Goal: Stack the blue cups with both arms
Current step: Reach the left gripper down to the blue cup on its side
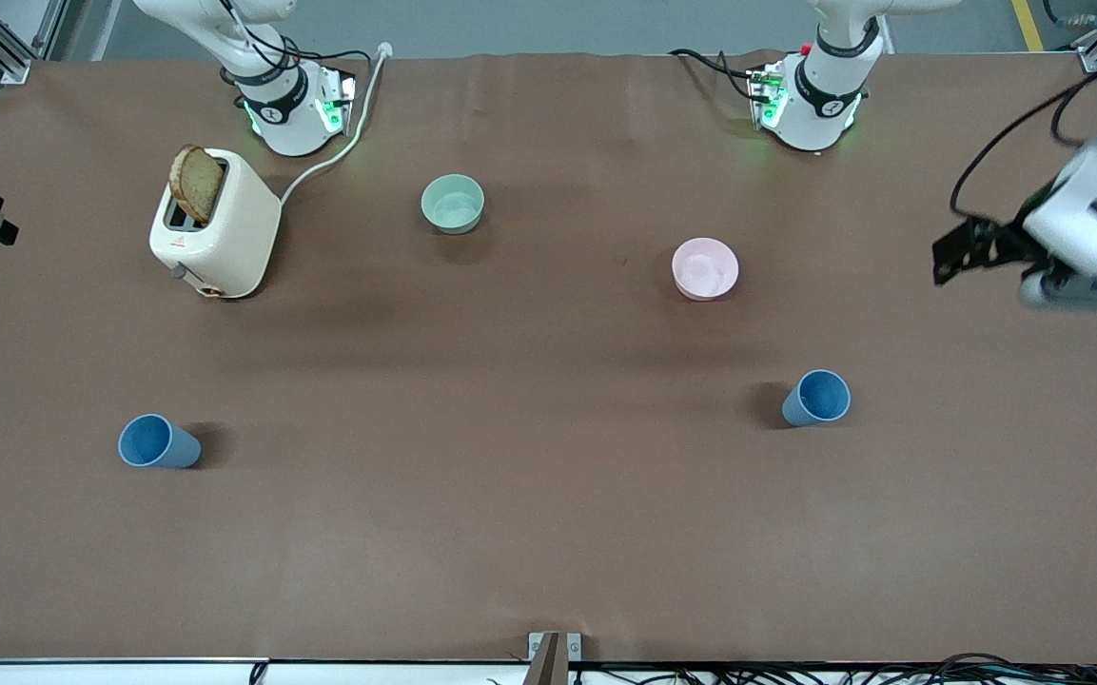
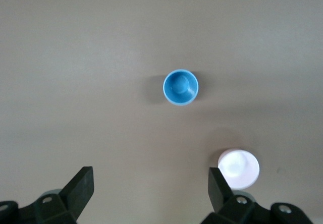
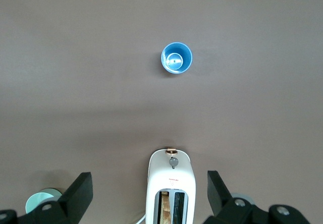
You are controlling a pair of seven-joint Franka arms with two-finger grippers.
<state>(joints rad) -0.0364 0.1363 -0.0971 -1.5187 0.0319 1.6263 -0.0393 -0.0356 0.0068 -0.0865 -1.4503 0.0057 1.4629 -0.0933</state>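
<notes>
The blue cup should be grabbed next by its rim [image 1: 146, 417] [image 3: 176, 43] with my right gripper, to stack the blue cups.
Two blue cups stand upright on the brown table, far apart. One blue cup [image 1: 816, 398] stands toward the left arm's end, nearer the front camera than the pink bowl; it also shows in the left wrist view [image 2: 180, 87]. The other blue cup [image 1: 158, 442] stands toward the right arm's end and shows in the right wrist view [image 3: 176, 58]. My left gripper [image 2: 150, 186] is open and empty, high over the table's left arm end [image 1: 1076, 285]. My right gripper [image 3: 149, 188] is open and empty, high over the toaster.
A white toaster [image 1: 220, 224] with a slice of bread stands near the right arm's base, its cable running to the table's back edge. A mint-green bowl [image 1: 453, 203] and a pink bowl [image 1: 705, 268] stand between the bases and the cups.
</notes>
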